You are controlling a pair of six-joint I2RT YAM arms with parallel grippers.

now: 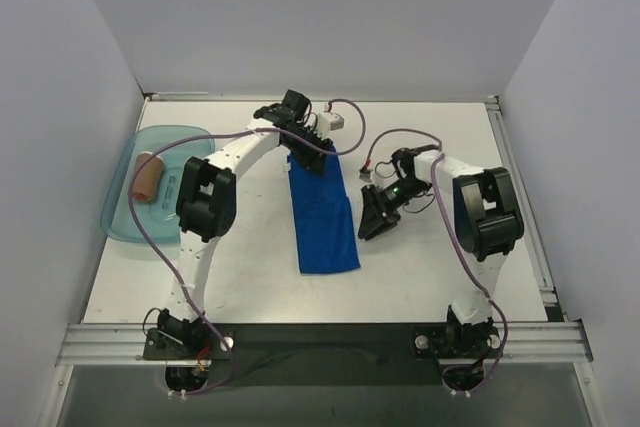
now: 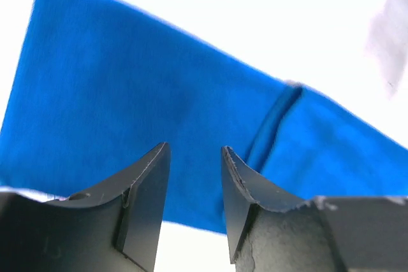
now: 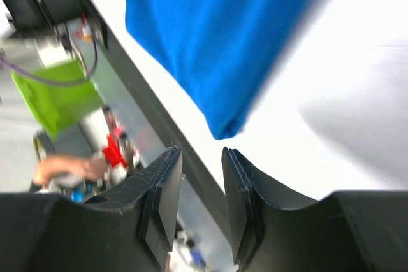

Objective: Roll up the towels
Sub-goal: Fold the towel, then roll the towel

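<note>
The royal-blue towel's near end still lies flat on the table. My left gripper should pinch that end next, to fold it outward over the towel before rolling.
The royal-blue towel (image 1: 325, 217) lies on the white table, folded into a long narrow strip running from far to near. My left gripper (image 1: 309, 161) hangs over its far end, open and empty. In the left wrist view the blue towel (image 2: 146, 87) fills the space beyond the left gripper (image 2: 195, 152), with a fold line on the right. My right gripper (image 1: 370, 227) is open and empty just right of the strip. The right wrist view shows the right gripper (image 3: 201, 156) apart from a near corner of the towel (image 3: 217, 42). A tan rolled towel (image 1: 148, 177) lies in the tray.
A teal tray (image 1: 120, 222) sits at the table's left edge. Grey walls enclose three sides. A metal rail (image 1: 320, 339) runs along the front.
</note>
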